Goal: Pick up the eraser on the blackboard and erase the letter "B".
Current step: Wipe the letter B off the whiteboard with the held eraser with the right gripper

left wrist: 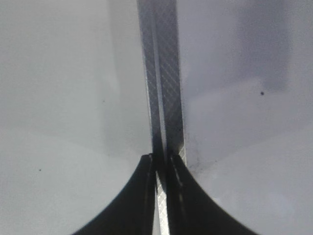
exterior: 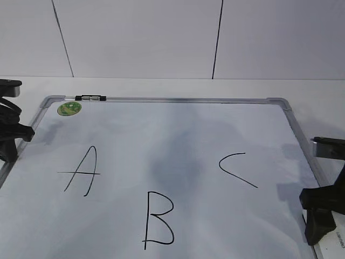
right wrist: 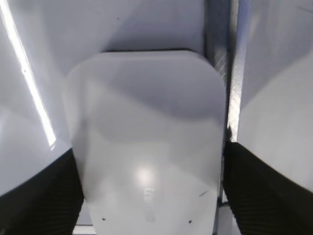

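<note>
The right gripper will close on the white eraser [right wrist: 146,142], because its fingers are beside both long sides of it.
The whiteboard [exterior: 178,129] is a white board with a silver frame, lying flat. The black letter "B" [exterior: 158,219] is drawn near its front middle, with "A" [exterior: 81,171] to the left and "C" [exterior: 235,169] to the right. The white eraser [right wrist: 146,142] fills the right wrist view; a corner of it shows at the front right of the exterior view [exterior: 334,243]. My right gripper [right wrist: 149,191] has a finger against each long side of the eraser, beside the board's right frame. My left gripper [left wrist: 160,159] is shut and empty over the board's left frame [left wrist: 164,73].
A round green sticker [exterior: 69,108] and a black-silver clip [exterior: 90,97] sit at the board's far left corner. The white table [exterior: 323,91] surrounds the board, with a white wall behind it.
</note>
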`<state>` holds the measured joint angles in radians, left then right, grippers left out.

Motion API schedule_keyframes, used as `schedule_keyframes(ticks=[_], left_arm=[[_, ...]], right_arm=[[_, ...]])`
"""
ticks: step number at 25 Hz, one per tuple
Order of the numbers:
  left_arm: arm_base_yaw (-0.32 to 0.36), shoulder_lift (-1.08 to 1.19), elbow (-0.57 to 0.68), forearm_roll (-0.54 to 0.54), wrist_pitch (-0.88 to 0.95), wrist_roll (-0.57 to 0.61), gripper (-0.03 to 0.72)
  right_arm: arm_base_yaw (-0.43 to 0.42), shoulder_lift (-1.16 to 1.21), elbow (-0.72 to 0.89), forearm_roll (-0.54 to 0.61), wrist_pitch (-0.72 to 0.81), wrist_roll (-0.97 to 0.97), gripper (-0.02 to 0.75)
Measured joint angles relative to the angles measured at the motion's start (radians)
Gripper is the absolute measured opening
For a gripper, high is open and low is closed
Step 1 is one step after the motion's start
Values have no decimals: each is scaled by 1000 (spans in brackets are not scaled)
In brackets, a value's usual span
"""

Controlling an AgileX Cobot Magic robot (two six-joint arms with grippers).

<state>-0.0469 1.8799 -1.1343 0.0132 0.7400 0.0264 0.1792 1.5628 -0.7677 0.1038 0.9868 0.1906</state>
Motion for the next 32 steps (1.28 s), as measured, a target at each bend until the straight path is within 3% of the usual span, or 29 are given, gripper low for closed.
schedule_keyframes(ticks=[5, 13, 32], left_arm=[[0, 0, 0, 0, 0, 0, 16], [0, 0, 0, 0, 0, 0, 16], [0, 0, 0, -2, 0, 0, 15]], right_arm=[[0, 0, 0, 0, 14, 0, 664], [4, 0, -4, 6, 38, 0, 552], [18, -48, -132, -7, 180, 4, 545]])
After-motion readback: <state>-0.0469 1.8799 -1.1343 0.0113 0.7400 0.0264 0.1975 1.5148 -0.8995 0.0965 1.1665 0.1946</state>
